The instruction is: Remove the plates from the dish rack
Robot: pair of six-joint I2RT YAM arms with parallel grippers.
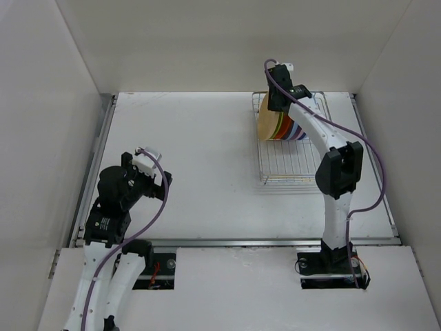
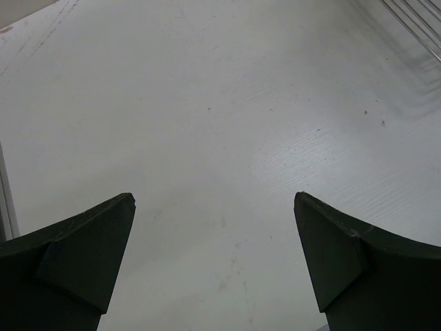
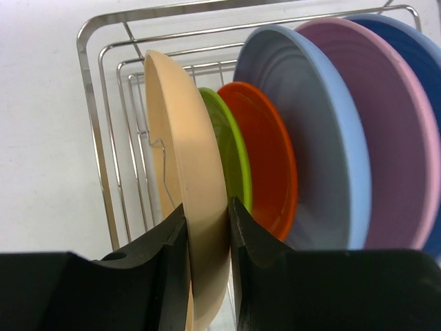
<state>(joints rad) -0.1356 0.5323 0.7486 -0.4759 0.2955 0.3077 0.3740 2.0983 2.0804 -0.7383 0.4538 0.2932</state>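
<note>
My left gripper grabs the pale yellow plate by its bare rim (image 1: 263,134) next, which leaves my right gripper free to unload the next plate.
The silver wire dish rack (image 1: 293,169) stands at the back right of the table. Several plates stand upright in its far end: pale yellow (image 3: 186,158), green (image 3: 231,148), orange (image 3: 265,155), light blue (image 3: 310,124), pink (image 3: 389,131) and darker blue (image 3: 413,41). In the top view the pale yellow plate (image 1: 264,118) faces left. My right gripper (image 3: 207,217) is shut on the rim of the pale yellow plate, one finger on each side. My left gripper (image 2: 213,207) is open and empty over the bare table at the left.
The near half of the rack (image 3: 103,165) holds no plates. White walls enclose the table on three sides. A metal rail (image 1: 234,241) runs along the table's near edge. The rack's corner (image 2: 417,24) shows at the upper right of the left wrist view.
</note>
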